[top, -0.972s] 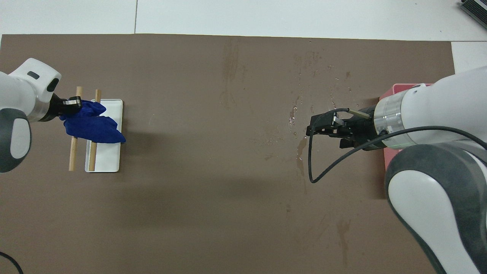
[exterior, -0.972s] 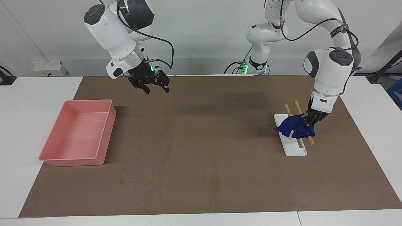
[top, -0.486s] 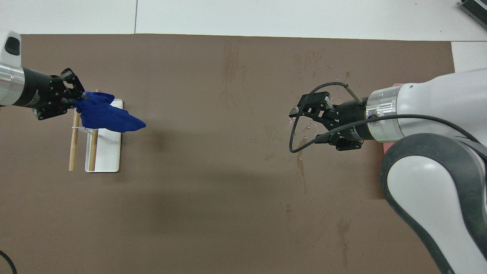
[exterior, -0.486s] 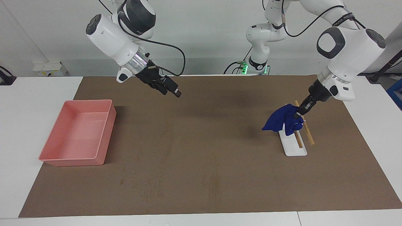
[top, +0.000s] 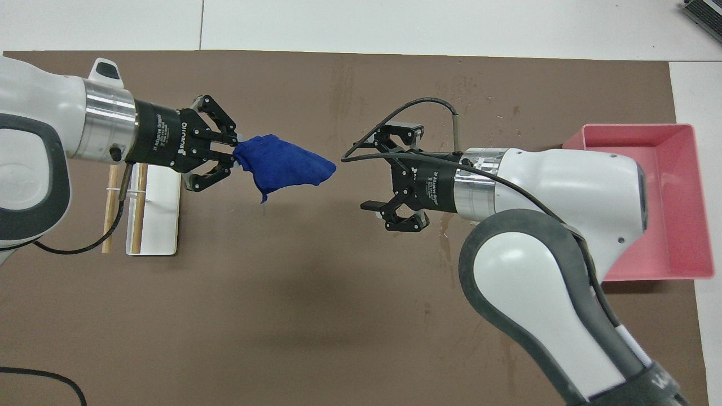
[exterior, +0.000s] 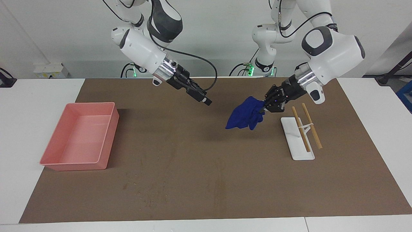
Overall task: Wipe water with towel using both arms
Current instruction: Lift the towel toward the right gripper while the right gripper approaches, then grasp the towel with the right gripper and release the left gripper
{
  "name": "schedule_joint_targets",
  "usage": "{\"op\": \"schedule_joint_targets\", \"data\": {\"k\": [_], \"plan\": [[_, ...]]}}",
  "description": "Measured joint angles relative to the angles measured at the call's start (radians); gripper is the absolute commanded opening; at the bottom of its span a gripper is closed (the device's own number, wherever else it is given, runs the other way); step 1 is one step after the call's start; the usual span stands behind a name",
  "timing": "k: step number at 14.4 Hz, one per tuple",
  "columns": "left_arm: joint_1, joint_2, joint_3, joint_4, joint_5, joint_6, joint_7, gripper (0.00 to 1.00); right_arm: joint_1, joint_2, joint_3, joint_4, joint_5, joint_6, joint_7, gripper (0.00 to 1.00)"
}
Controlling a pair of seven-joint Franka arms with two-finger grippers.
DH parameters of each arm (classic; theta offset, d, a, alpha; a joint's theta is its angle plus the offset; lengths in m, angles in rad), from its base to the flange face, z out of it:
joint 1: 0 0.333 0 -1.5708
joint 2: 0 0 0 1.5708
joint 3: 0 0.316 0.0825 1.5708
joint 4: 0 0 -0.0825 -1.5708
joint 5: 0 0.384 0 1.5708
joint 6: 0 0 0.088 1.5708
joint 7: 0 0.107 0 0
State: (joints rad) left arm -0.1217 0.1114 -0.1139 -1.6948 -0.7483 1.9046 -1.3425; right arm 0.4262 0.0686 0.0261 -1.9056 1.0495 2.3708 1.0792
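I should reach the blue towel with my right gripper and pinch its loose end [top: 321, 169], so the towel can wipe the wet streaks off the mat.
The royal-blue towel [exterior: 244, 114] hangs in the air over the brown mat, between the white plate and the mat's middle; it also shows in the overhead view [top: 285, 166]. My left gripper [exterior: 265, 105] is shut on the towel's end and holds it out sideways [top: 234, 152]. My right gripper [exterior: 207, 101] is open and empty, up over the mat's middle, and points at the towel's free end with a gap between them [top: 377, 169]. Wet streaks and drops [top: 445, 231] lie on the mat under the right arm.
A pink tray [exterior: 109, 141] stands toward the right arm's end of the table [top: 620, 128]. A white rectangular plate [exterior: 297, 154] [top: 163, 225] with two wooden sticks [exterior: 313, 130] lies toward the left arm's end.
My left gripper has lifted the towel off the plate and carried it toward the mat's middle. My right gripper has swung out from near the tray toward the towel.
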Motion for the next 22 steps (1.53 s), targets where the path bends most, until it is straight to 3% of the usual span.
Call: {"op": "schedule_joint_targets", "data": {"k": [4,11,12,15,16,19,22], "plan": [[-0.043,-0.013,0.0,-0.012,-0.065,0.051,-0.058,0.0,0.04,0.033,0.0,0.0,0.029,0.027,0.022,1.0],[-0.172,-0.085,-0.001,-0.145,-0.082,0.192,-0.124,0.0,0.052,0.064,-0.002,0.056,0.03,0.087,0.073,1.0],[-0.174,-0.091,-0.001,-0.146,-0.099,0.21,-0.133,0.0,0.051,0.071,-0.005,0.059,0.031,0.087,0.073,0.85],[-0.175,-0.106,0.0,-0.147,-0.147,0.248,-0.145,0.0,0.052,0.094,-0.005,0.066,0.031,0.087,0.073,0.12],[-0.178,-0.108,-0.001,-0.151,-0.154,0.279,-0.147,0.0,0.052,0.099,-0.005,0.07,0.031,0.087,0.073,0.0],[-0.222,-0.11,-0.001,-0.183,-0.164,0.403,-0.161,0.0,0.051,0.104,-0.009,0.074,0.031,0.087,0.073,0.0],[-0.229,-0.114,0.001,-0.196,-0.165,0.421,-0.164,0.0,0.051,0.108,-0.011,0.074,0.03,0.087,0.073,0.0]]}}
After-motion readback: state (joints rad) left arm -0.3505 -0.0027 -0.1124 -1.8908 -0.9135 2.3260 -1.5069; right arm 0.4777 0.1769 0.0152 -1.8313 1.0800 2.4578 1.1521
